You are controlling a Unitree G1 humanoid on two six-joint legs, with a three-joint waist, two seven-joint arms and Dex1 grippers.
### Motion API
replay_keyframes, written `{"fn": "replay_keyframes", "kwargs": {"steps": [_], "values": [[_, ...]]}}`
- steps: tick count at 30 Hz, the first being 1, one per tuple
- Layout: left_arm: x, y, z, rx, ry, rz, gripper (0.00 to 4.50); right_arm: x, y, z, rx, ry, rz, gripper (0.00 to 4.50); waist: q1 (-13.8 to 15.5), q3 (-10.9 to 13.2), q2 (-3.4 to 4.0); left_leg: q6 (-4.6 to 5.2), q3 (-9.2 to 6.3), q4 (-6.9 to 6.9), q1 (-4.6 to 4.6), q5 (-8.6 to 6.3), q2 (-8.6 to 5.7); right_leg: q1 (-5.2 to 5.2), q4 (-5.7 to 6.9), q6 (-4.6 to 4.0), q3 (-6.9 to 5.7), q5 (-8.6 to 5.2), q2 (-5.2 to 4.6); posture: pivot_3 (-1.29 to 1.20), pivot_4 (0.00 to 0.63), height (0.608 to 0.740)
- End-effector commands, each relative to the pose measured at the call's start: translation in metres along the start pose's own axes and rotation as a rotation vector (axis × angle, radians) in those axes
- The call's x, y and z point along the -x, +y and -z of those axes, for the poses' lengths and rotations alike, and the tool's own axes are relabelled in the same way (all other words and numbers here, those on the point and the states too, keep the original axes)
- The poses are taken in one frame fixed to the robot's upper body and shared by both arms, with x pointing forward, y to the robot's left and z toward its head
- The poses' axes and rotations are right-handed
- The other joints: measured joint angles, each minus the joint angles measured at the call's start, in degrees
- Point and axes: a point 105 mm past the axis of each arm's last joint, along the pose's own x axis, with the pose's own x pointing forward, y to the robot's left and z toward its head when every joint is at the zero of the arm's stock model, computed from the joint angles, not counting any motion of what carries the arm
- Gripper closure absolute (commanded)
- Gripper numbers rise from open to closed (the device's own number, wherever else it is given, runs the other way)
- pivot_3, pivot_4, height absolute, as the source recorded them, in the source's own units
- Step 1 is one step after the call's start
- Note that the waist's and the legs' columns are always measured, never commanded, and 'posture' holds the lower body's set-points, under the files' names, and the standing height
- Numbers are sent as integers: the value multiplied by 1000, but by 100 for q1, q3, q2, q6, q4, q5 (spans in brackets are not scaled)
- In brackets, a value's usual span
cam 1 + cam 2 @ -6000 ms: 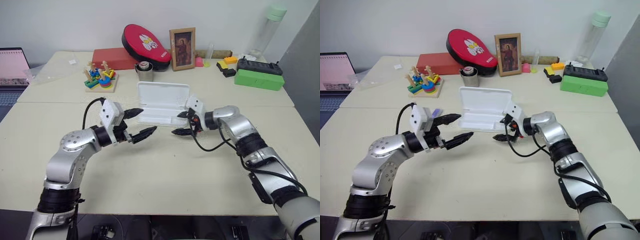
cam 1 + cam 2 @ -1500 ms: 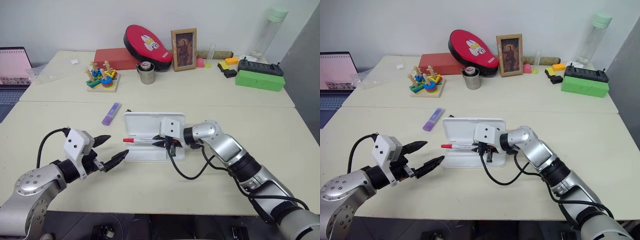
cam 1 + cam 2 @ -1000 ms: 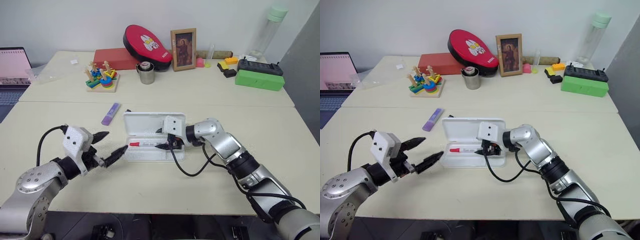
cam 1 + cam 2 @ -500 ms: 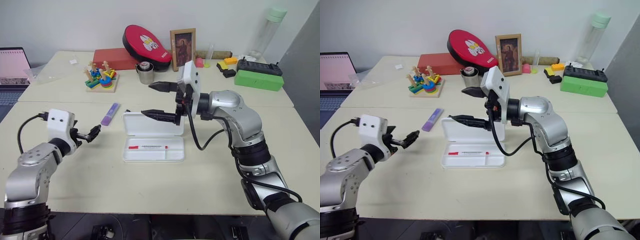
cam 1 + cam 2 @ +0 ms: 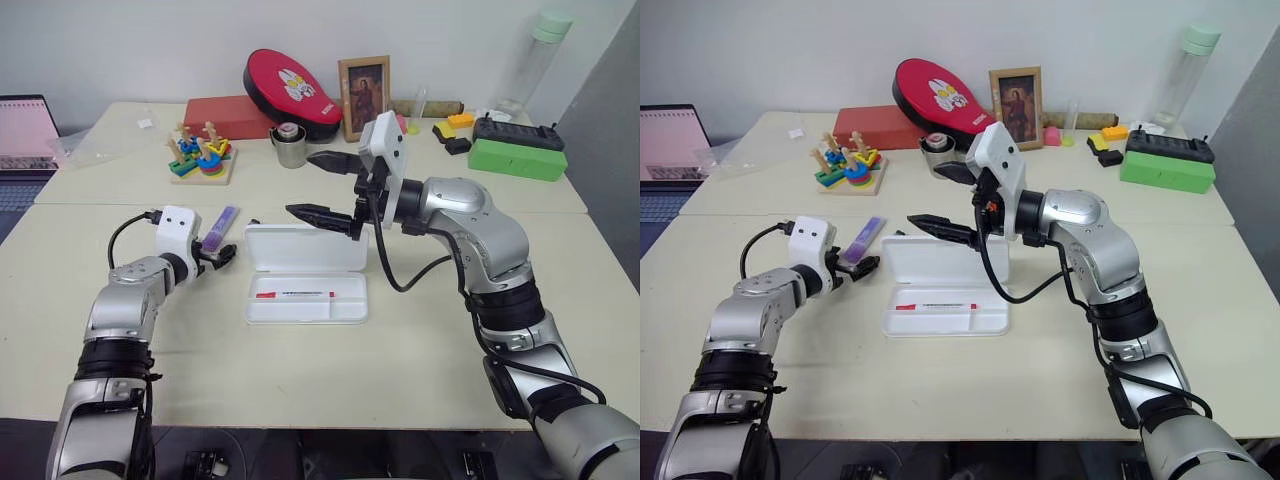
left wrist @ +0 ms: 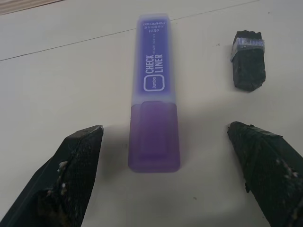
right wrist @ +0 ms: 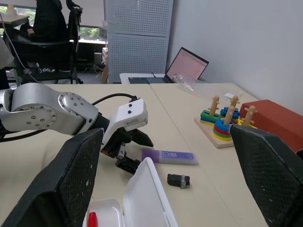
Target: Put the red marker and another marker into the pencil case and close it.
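My left gripper's fingers are low on either side of the highlighter's purple cap and closing would catch the cap, so it is time to close on it now.
The red marker lies in the tray of the open white pencil case, whose lid stands up behind it. Left of the case, the lilac highlighter rests flat on the table. My left gripper is open just short of the highlighter's near end, one finger to each side and neither touching it. My right gripper hangs open and empty above the lid, pointing left.
A small black object lies between the highlighter and the case. At the back stand a wooden stacking toy, a red box, a metal cup, a picture frame and a green box.
The right gripper left the red marker in the case, then rose and opened wide. The left gripper moved forward across the table to the highlighter's near end.
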Motion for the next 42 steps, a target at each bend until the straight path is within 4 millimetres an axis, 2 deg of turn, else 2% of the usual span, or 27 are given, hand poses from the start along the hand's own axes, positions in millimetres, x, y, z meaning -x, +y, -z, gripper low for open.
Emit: {"fn": "replay_keyframes", "kwargs": {"steps": [1,11,16,23,26,28,29,31,34,37,40,42], "values": [[-6,-2,1,-11,15,1,367,4,1,-20,40,-60,9,0,14,0,0,0,0,0,0,0,0,0,0,0,0,0,0,0,150,740],[-9,-5,-4,-13,-9,15,2333,6,-1,-16,29,-49,25,0,2,0,0,-1,-1,2,1,1,0,2,3,1,0,1,0,0,150,740],[-8,-4,1,-8,-3,10,3206,7,-2,-16,27,-49,24,0,-1,0,0,-1,-1,2,1,1,0,1,3,1,0,1,0,0,150,740],[-3,8,4,6,-20,-39,3291,11,-6,-16,18,-48,34,0,-15,0,0,-1,-1,2,2,1,0,2,3,1,0,1,0,0,150,740],[10,11,-33,12,-231,-15,3291,23,-9,-22,-5,-66,39,0,-33,0,0,-1,-1,2,2,1,0,1,4,1,1,1,0,0,150,740],[34,-1,-70,-26,-400,98,3291,36,1,-20,-8,-45,-20,0,-17,1,-1,-1,0,2,-1,1,0,0,0,1,1,1,0,0,150,740],[50,-15,-84,-84,-461,205,3291,42,5,-19,-14,-37,-36,0,-11,1,-1,-1,-2,0,-10,1,0,-5,-6,0,0,1,0,0,150,740],[79,-38,-100,-189,-514,387,3291,53,8,-20,-30,-30,-50,0,7,1,-2,-2,-2,1,-18,2,0,-8,-9,0,-2,1,0,0,150,740],[108,-57,-114,-290,-511,572,3291,65,14,-18,-43,-4,-72,0,14,4,-1,-2,-1,-1,-33,1,0,-21,-14,1,-3,0,-2,0,150,740],[128,-89,-105,-380,-430,792,3291,78,19,-7,-47,66,-80,0,-1,5,7,0,6,0,-27,1,0,-20,-11,2,3,-1,-3,0,150,740],[129,-111,-78,-447,-300,922,3291,89,25,6,-65,124,-80,0,1,5,6,1,8,0,-19,0,0,-12,-10,3,6,-2,-3,0,150,740],[125,-117,-57,-485,-210,967,3291,94,32,12,-74,157,-97,0,2,6,7,1,9,1,-19,0,0,-13,-10,2,7,-2,-3,0,150,740]]}}
